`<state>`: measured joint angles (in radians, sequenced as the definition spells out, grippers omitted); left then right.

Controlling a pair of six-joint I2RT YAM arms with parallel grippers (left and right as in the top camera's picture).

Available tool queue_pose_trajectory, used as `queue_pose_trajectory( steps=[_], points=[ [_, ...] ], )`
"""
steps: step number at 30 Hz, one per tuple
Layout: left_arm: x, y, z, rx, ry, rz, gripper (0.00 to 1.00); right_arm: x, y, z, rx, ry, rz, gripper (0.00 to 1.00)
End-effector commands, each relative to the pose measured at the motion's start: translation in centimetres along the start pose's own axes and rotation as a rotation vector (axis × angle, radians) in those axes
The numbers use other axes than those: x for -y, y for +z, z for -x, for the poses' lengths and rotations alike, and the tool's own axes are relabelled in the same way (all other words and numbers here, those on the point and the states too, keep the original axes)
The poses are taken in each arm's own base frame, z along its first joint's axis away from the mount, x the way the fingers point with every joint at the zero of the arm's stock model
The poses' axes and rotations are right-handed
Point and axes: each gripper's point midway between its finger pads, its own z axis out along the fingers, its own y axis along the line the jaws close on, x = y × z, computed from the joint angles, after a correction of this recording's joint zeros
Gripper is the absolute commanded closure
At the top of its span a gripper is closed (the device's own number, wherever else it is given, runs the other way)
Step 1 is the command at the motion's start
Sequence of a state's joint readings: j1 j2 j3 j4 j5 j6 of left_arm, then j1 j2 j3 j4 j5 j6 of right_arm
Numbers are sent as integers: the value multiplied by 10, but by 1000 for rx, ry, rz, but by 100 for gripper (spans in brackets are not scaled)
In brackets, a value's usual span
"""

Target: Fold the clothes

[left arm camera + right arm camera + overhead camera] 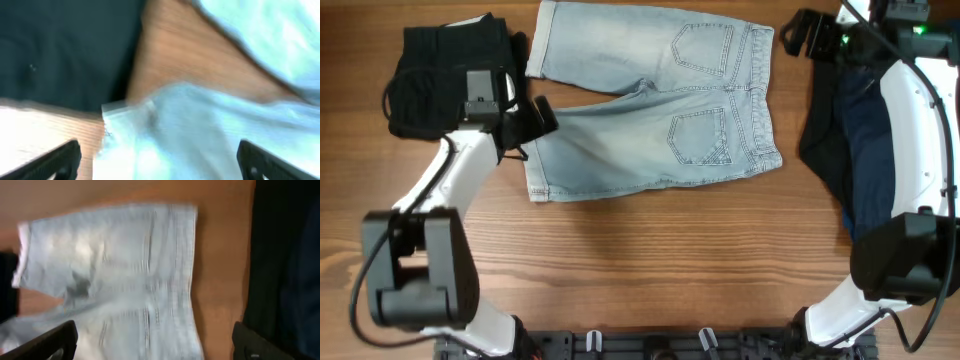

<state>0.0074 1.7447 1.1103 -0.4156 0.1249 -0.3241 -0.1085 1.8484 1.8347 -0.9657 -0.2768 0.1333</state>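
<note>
I will next grab the denim shorts [650,110] at the near waistband corner [772,162] with my right gripper. Then I can fold the near leg over the far one.
The clothes, light-blue denim shorts [650,110], lie spread flat at the table's middle with the back pockets up, the waistband to the right and the legs to the left. My left gripper [533,125] hovers open at the hem of the near leg. In the left wrist view its fingers [60,160] stand wide apart over the hem [165,135], holding nothing. My right gripper [798,36] is open beside the far waistband corner. From the right wrist, the shorts [125,270] spread out ahead of the empty open gripper [155,347].
A folded black garment [445,70] lies at the far left, close to the left gripper. A pile of dark navy and black clothes [855,150] lies under the right arm on the right side. Bare wood runs along the near side.
</note>
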Motion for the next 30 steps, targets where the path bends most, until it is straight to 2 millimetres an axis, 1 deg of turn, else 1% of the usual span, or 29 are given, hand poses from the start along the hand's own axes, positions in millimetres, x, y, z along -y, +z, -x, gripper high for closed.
queue_pose_trajectory(
  steps=[1,2,4,5,8,10,11,14,17,19,20,23,26,27,28,30],
  points=[
    [38,-75,5,1,12,-142,0,13,3,-31,-126,124,-57,0],
    [35,-86,-1,-9,-17,-127,0,17,2,-40,-159,165,-85,0],
    [21,-106,-17,-41,-144,-53,0,24,-3,-61,-235,258,-142,1],
    [14,-112,-26,-66,-194,-18,0,26,-6,-69,-263,306,-169,3],
    [3,-113,-52,-166,-273,44,0,30,-8,-90,-327,402,-234,4],
    [-4,-103,-73,-235,-292,83,0,32,-2,-113,-391,447,-285,5],
    [-8,-97,-84,-260,-304,98,0,31,4,-127,-427,454,-300,6],
    [-12,-82,-100,-280,-323,112,0,29,20,-150,-472,466,-317,7],
    [-16,-67,-111,-275,-328,107,11,31,41,-173,-487,502,-339,8],
    [-19,-58,-122,-284,-357,116,14,32,55,-188,-493,520,-346,9],
    [-19,-53,-126,-285,-353,113,14,33,63,-193,-484,514,-342,9],
    [-22,-41,-135,-276,-384,130,15,36,77,-196,-449,514,-326,11],
    [-30,-31,-144,-276,-447,183,15,39,84,-200,-435,529,-326,12],
    [-31,-28,-146,-276,-458,197,15,38,87,-201,-430,528,-322,12],
    [-34,-21,-146,-265,-460,214,16,37,92,-203,-417,527,-314,14],
    [-33,-13,-144,-256,-457,208,20,34,97,-207,-414,520,-313,17]
  ],
)
